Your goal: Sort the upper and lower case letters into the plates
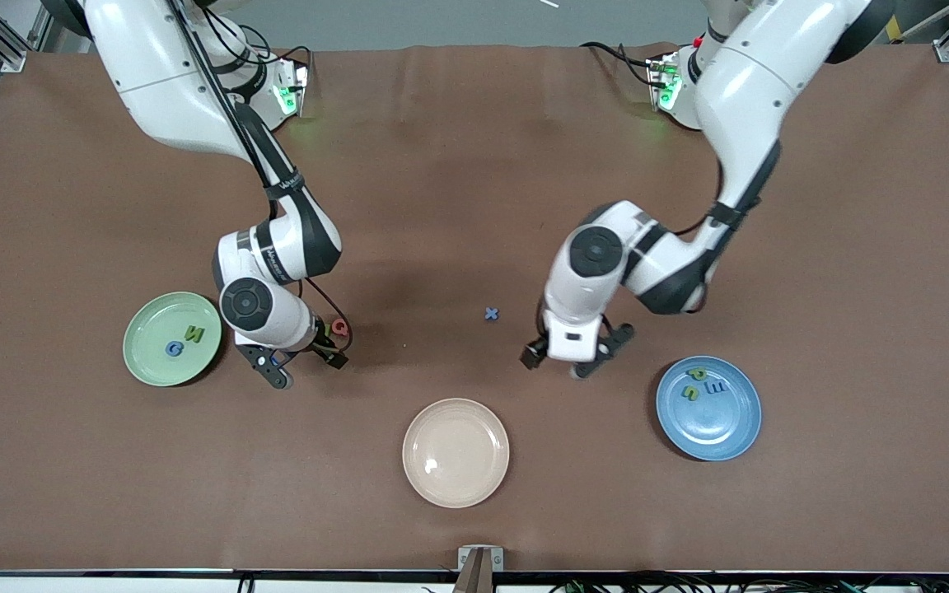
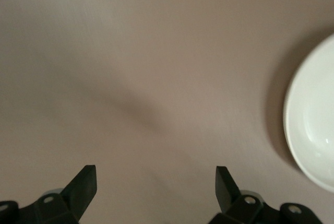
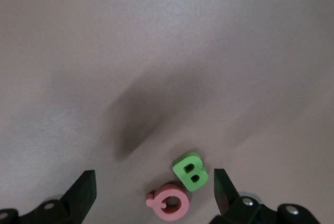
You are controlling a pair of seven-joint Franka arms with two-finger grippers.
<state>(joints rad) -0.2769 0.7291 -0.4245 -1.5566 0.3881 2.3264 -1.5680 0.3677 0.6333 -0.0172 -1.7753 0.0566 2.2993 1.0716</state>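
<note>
I need to sort the uppercase letters onto the green plate [image 1: 145, 362], so I should grab the pink Q by its round ring [image 1: 339, 327] with my right gripper next.
The pale mint green plate [image 1: 145, 362] lies toward the right arm's end and holds a blue G [image 1: 175, 348] and a green K [image 1: 194, 333]. Toward the left arm's end, the blue plate [image 1: 722, 436] carries three small letters [image 1: 701, 385]. My right gripper [image 1: 308, 369] [image 3: 153, 188] stands open low over the table beside the green plate. A pink Q [image 3: 169, 201] [image 1: 340, 327] and a green B [image 3: 190, 171] lie between its fingers, untouched. A small blue x [image 1: 491, 313] lies on the table between the arms. My left gripper [image 1: 573, 362] [image 2: 155, 185] is open and empty over bare table.
A cream plate [image 1: 455, 486] [image 2: 313, 119] with nothing in it sits nearest the front camera, between the two coloured plates. The brown mat [image 1: 474, 165] covers the whole table.
</note>
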